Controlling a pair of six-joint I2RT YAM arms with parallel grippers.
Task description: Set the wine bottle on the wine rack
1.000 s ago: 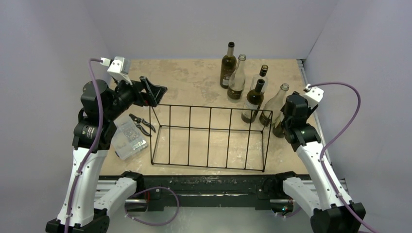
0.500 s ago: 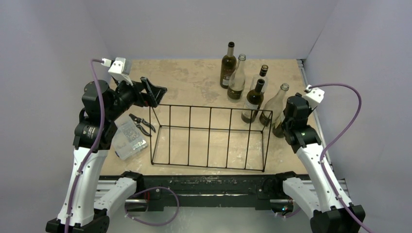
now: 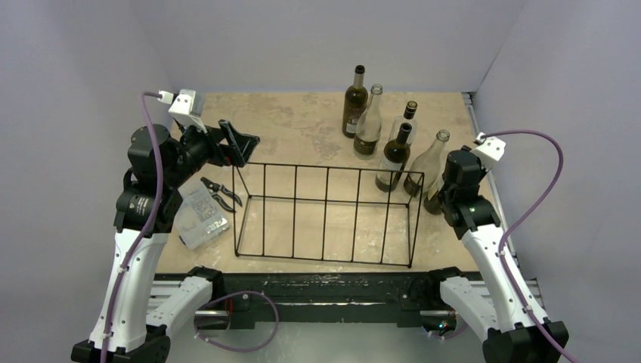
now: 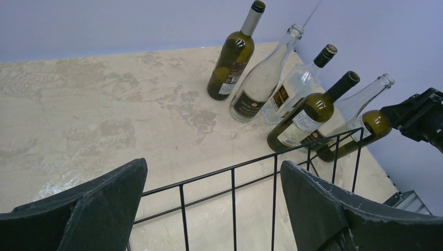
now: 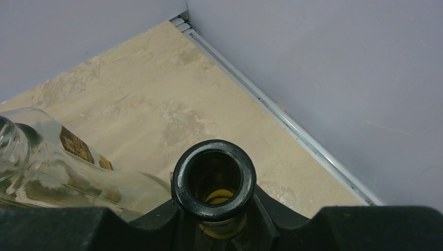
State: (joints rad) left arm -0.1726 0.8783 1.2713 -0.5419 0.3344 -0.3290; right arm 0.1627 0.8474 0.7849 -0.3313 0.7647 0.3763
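Note:
The wine bottle would rise with my right gripper now: my fingers pinch its neck (image 5: 221,229) from both sides beneath the bottle's black rim.
The wine bottle (image 3: 433,203), olive green with a black open mouth (image 5: 214,178), stands at the table's right side just beyond the rack's right end. My right gripper (image 5: 217,222) is shut on its neck, just below the lip. The wine rack (image 3: 325,215), a long black wire frame, stands in the middle of the table with nothing in it. Above its back left corner hovers my left gripper (image 3: 240,144), open and holding nothing; the rack's top wire (image 4: 232,172) runs between its fingers (image 4: 318,204) in the left wrist view.
Several other bottles stand behind the rack at the back right: a dark green one (image 3: 354,102), clear ones (image 3: 368,125), and a dark one (image 3: 394,159). A clear bottle (image 5: 68,172) leans close to the held one. A clear organiser box (image 3: 200,215) and pliers (image 3: 221,193) lie at the left. The wall is close on the right.
My right gripper's jaws have closed onto the wine bottle's neck. The left arm has stayed where it was.

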